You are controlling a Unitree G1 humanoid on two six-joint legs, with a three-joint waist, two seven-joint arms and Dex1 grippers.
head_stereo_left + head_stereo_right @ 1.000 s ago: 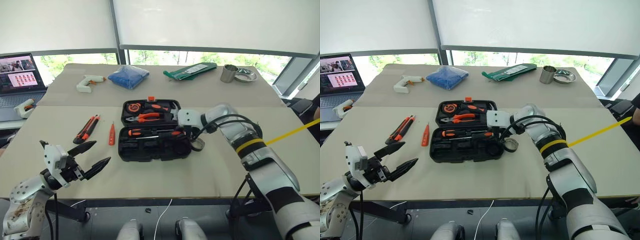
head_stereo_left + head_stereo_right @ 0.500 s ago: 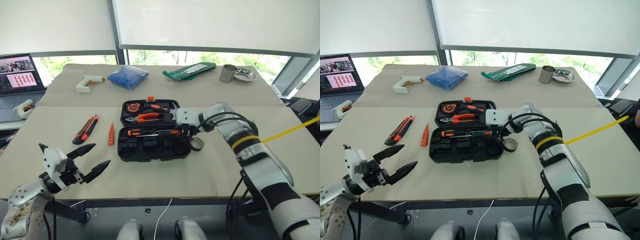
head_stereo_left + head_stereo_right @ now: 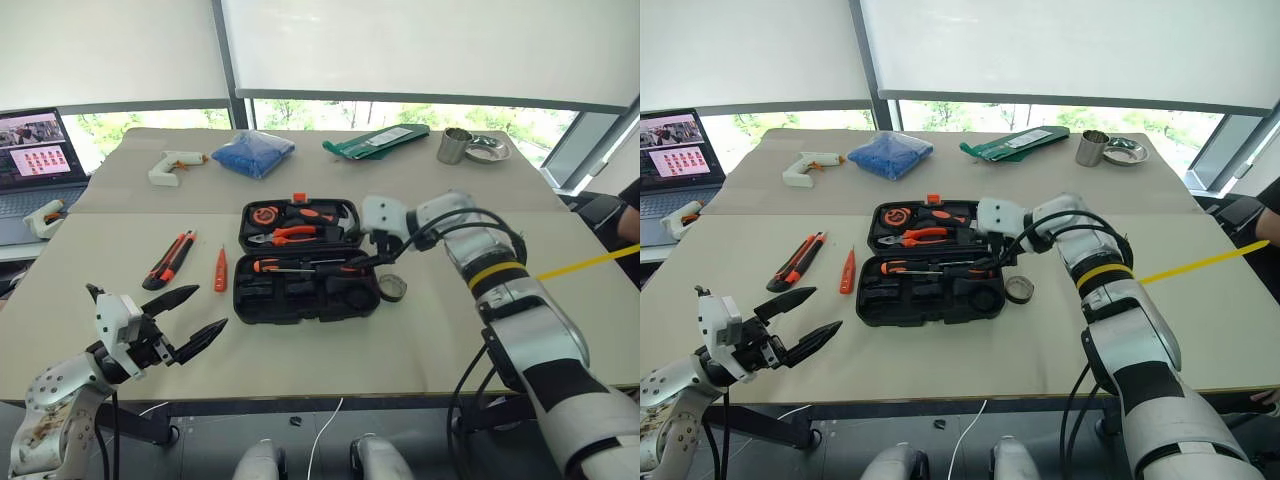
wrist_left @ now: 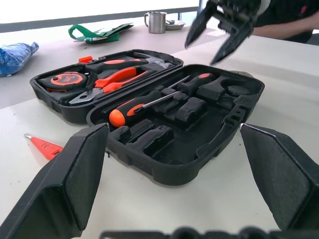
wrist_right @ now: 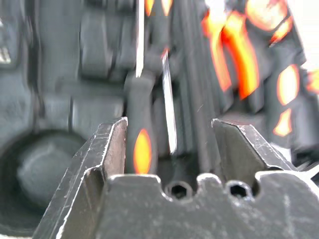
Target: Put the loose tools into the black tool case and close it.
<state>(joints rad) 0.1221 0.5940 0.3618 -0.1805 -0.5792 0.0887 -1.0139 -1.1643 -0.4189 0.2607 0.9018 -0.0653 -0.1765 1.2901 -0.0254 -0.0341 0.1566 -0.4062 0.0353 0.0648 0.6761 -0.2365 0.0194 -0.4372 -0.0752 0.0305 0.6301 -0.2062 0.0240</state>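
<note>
The tester screwdriver's thin metal tip (image 3: 223,248) lies bare. The tester screwdriver needs to be picked up next by its wide orange handle (image 3: 220,278) with my left gripper.
The black tool case (image 3: 305,311) lies open at the table's middle. Its far half holds pliers and a tape measure, and two screwdrivers (image 3: 290,266) lie in the near half. Just above the case's right end hangs my right gripper (image 3: 368,258), open and empty. The right wrist view shows a screwdriver handle (image 5: 141,144) lying in the case under the gap between its fingers. To the right of the case a silver-grey tape roll (image 3: 391,288) rests on the table. A utility knife (image 3: 172,258) and a slim orange tester screwdriver (image 3: 221,270) lie left of the case. My left gripper (image 3: 190,315) is open and empty near the front left.
At the back stand a white glue gun (image 3: 176,164), a blue bag (image 3: 254,153), a green packet (image 3: 377,140), a metal cup (image 3: 452,146) and a steel dish (image 3: 487,150). A laptop (image 3: 35,150) sits far left. A yellow strap (image 3: 585,262) crosses the right edge.
My right gripper has risen off the case's right end and its fingers have spread. A screwdriver stays lying in the case. The left arm has kept still.
</note>
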